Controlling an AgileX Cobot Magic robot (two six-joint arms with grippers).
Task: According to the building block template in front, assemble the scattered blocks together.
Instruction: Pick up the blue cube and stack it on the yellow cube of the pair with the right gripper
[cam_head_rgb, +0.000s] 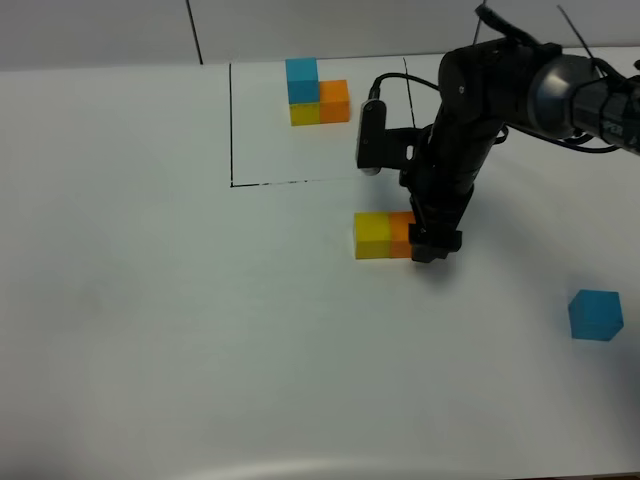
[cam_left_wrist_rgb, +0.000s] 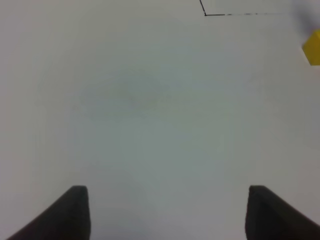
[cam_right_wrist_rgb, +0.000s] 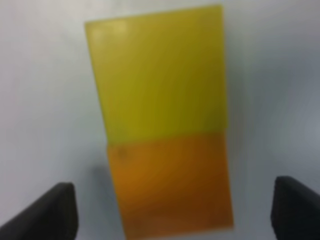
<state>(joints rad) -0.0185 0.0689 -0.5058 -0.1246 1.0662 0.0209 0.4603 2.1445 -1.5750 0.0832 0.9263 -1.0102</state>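
Note:
The right gripper grabs the light blue cube (cam_head_rgb: 596, 315) by its opposite sides next, to top the yellow cube (cam_head_rgb: 373, 235) like the template.
The template trio (cam_head_rgb: 318, 93), blue on yellow with orange alongside, stands inside the black-lined area at the back. A yellow cube (cam_head_rgb: 373, 235) and an orange cube (cam_head_rgb: 401, 234) sit touching side by side mid-table; both show close up in the right wrist view, yellow (cam_right_wrist_rgb: 157, 75) and orange (cam_right_wrist_rgb: 172, 185). My right gripper (cam_head_rgb: 432, 247) is down at the orange cube, its fingers (cam_right_wrist_rgb: 52, 210) spread wide on either side of it, open. The light blue cube (cam_head_rgb: 596, 315) lies alone at the right edge. My left gripper (cam_left_wrist_rgb: 167, 212) is open over bare table, out of the high view.
A black outline (cam_head_rgb: 232, 125) marks the template area on the white table. The yellow cube's corner (cam_left_wrist_rgb: 313, 47) shows at the edge of the left wrist view.

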